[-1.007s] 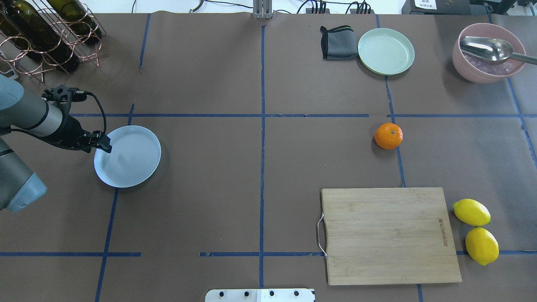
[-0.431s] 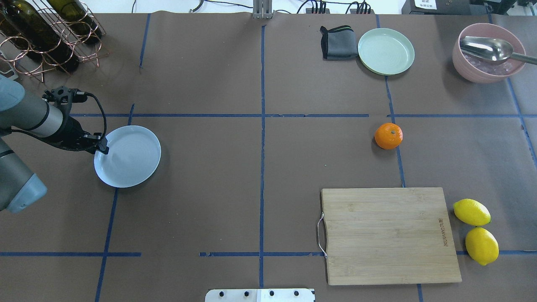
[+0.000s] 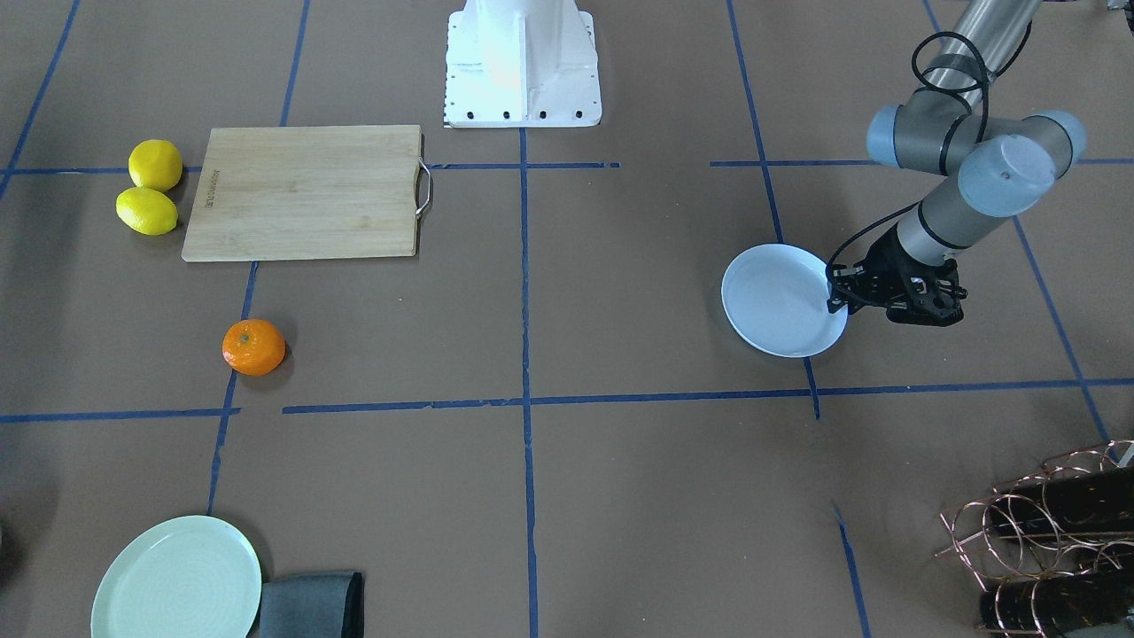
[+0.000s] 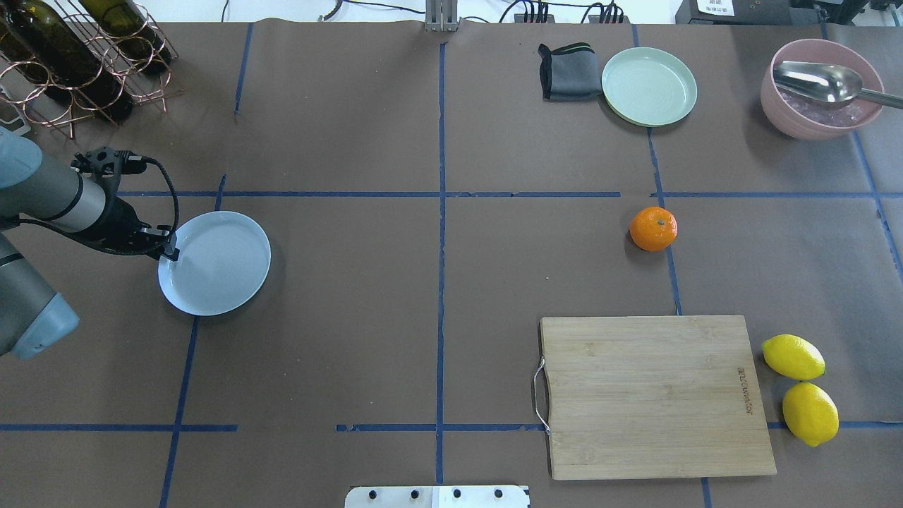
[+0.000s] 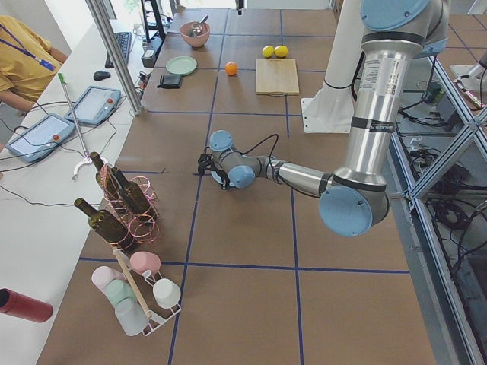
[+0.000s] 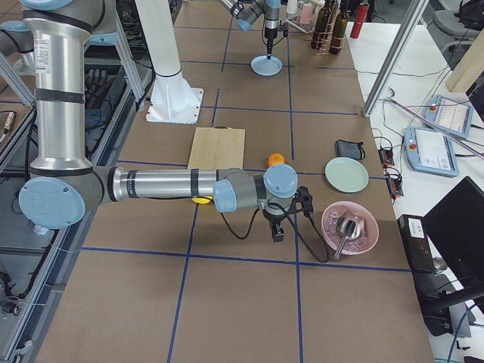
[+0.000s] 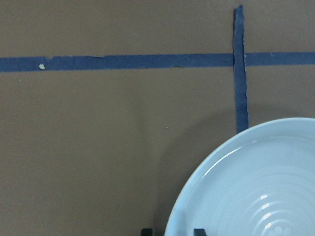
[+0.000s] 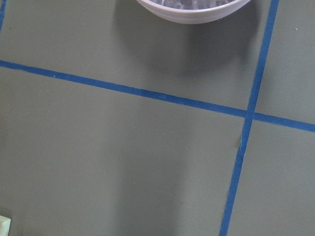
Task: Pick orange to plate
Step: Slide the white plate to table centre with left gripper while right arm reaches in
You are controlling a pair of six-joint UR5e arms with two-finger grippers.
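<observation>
I need to grab the plate by its rim (image 3: 845, 321) with my left gripper, and that leaves the pale bluish-white plate's flat middle (image 3: 782, 301) free for the orange.
The orange (image 4: 653, 228) rests on the brown table right of centre, far from both arms; it also shows in the front view (image 3: 253, 346). The pale bluish-white plate (image 4: 214, 262) lies on the left side with nothing on it. My left gripper (image 4: 169, 250) hovers low at the plate's left rim, closing, and in the left wrist view its fingertips (image 7: 198, 231) straddle the rim of the plate (image 7: 256, 187). My right gripper (image 6: 277, 234) shows in the exterior right view and at the top edge of the left view, pointing down near the pink bowl.
A wooden cutting board (image 4: 656, 395) lies near the front right, with two lemons (image 4: 793, 357) beside it. At the back right stand a pale green plate (image 4: 649, 86), a grey cloth (image 4: 566, 72) and a pink bowl with a spoon (image 4: 822, 88). A wine rack (image 4: 77, 56) fills the back left.
My left gripper has lowered slightly and partly closed at the plate's left rim. The plate and the orange have stayed put.
</observation>
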